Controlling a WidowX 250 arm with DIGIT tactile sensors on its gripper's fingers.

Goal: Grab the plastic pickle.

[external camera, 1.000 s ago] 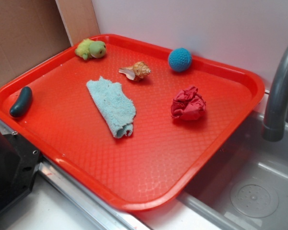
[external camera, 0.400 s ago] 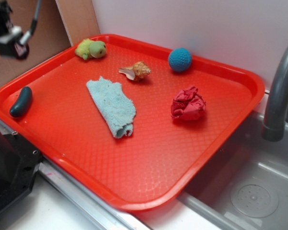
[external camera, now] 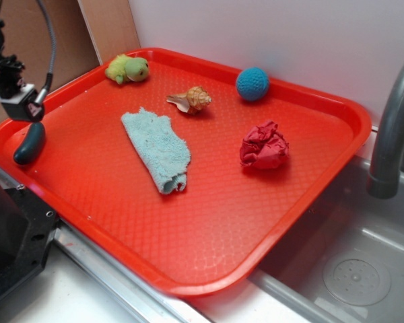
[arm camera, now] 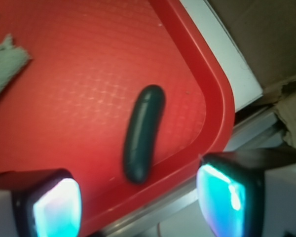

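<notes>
My gripper will next grab the plastic pickle around the middle of its long body [external camera: 30,144]. It can then lift the pickle up off the red tray.
The plastic pickle [external camera: 29,143] is a dark teal-green oblong lying on the red tray [external camera: 209,235] near its left corner. In the wrist view the pickle [arm camera: 143,132] lies lengthwise just inside the tray's raised rim [arm camera: 217,98]. My gripper [arm camera: 143,207] is open, its two glowing pads wide apart at the bottom of that view, with the pickle's near end just above the gap and nothing between the jaws. In the exterior view the gripper [external camera: 23,108] hovers just above the pickle's upper end.
On the tray lie a light blue cloth [external camera: 156,148], a shell [external camera: 192,99], a blue crocheted ball [external camera: 252,83], a crumpled red cloth [external camera: 263,147] and a yellow-green plush toy [external camera: 126,68]. A sink [external camera: 350,269] and grey faucet [external camera: 394,128] stand at the right. Cardboard [external camera: 27,40] backs the left.
The gripper entered at the upper left and has come down and slightly right, now hanging just above the pickle. Nothing on the tray has moved.
</notes>
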